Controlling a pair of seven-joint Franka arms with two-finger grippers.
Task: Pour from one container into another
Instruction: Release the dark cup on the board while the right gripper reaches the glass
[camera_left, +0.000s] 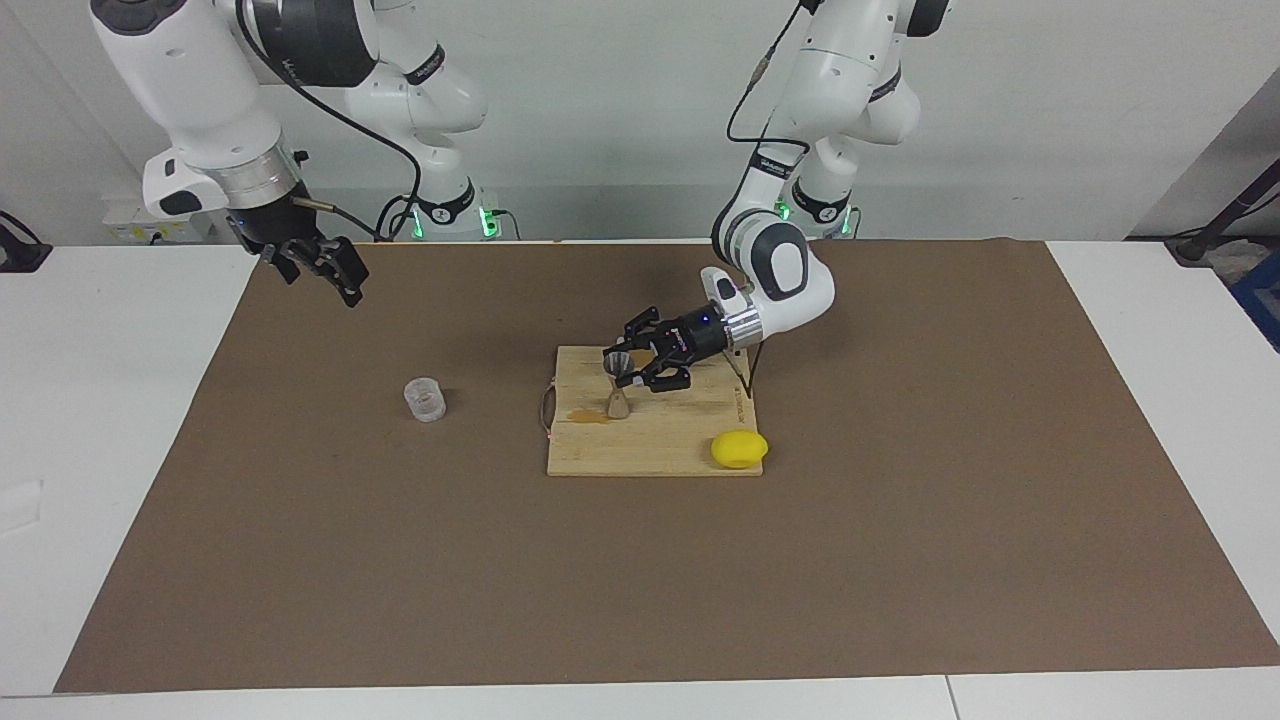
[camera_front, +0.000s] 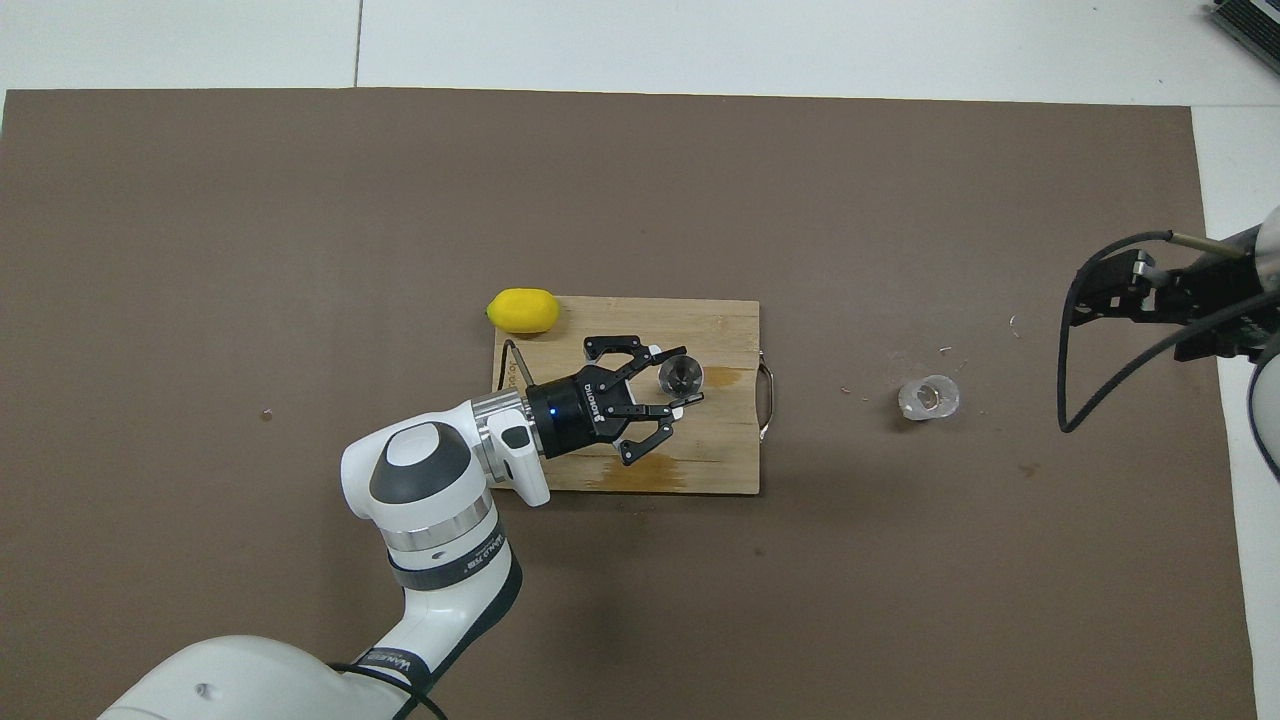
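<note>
In the overhead view the metal jigger stands upright on the wooden board between my left gripper's fingers, so it is time to open my left gripper now.
The metal hourglass jigger (camera_left: 619, 392) stands upright on the wooden cutting board (camera_left: 680, 455), beside a wet stain; it also shows in the overhead view (camera_front: 681, 373). My left gripper (camera_left: 618, 368) reaches in level, with a finger against each side of the jigger's upper cone; it shows the same way in the overhead view (camera_front: 676, 377). The clear cup (camera_left: 425, 399) stands upright on the brown mat toward the right arm's end, also in the overhead view (camera_front: 928, 397). My right gripper (camera_left: 322, 282) hangs open and empty, raised over the mat's edge, apart from the cup.
A yellow lemon (camera_left: 739, 448) lies on the board's corner farthest from the robots, toward the left arm's end. The board has a wire handle (camera_front: 767, 400) on the side toward the cup. The brown mat (camera_left: 900, 560) covers most of the white table.
</note>
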